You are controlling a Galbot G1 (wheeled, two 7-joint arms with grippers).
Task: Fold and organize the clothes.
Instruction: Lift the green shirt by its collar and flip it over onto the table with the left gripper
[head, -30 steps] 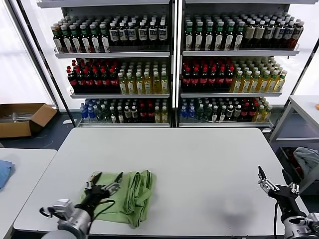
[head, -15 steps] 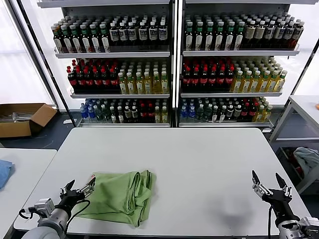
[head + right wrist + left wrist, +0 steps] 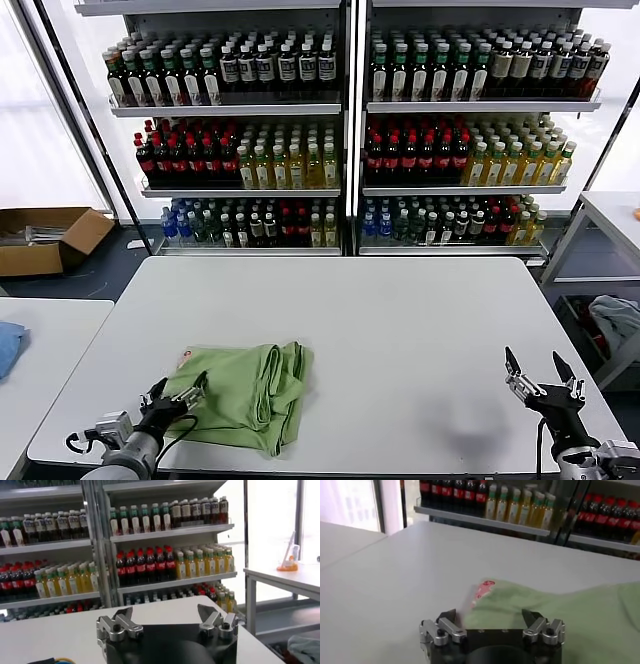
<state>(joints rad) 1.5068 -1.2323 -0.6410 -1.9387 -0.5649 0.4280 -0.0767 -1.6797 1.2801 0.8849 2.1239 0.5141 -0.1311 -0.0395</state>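
Note:
My left gripper grabs the shirt by its corner with the red-and-white print (image 3: 186, 354) next, to flip the light green shirt (image 3: 245, 395) over.
The light green shirt (image 3: 245, 395) lies folded into a bunched rectangle on the white table (image 3: 400, 330), near its front left. A bit of its red-and-white print (image 3: 186, 354) shows at the far left corner, and also in the left wrist view (image 3: 483, 586). My left gripper (image 3: 175, 392) is open and empty, low at the shirt's (image 3: 560, 610) front left corner, its fingers on either side of the cloth's left edge (image 3: 491, 614). My right gripper (image 3: 541, 373) is open and empty at the table's front right, far from the shirt; its jaws (image 3: 165, 614) stand wide apart.
Drink shelves (image 3: 340, 130) stand behind the table. A second table (image 3: 40, 350) with a small blue cloth (image 3: 8, 345) is at the left. A cardboard box (image 3: 45, 238) lies on the floor. A side table (image 3: 610, 215) and a bin with cloth (image 3: 615, 320) are at the right.
My left gripper has pulled back off the shirt toward the front left, then shifted slightly right and lower. The shirt's left part now lies flat. My right gripper has sunk a little.

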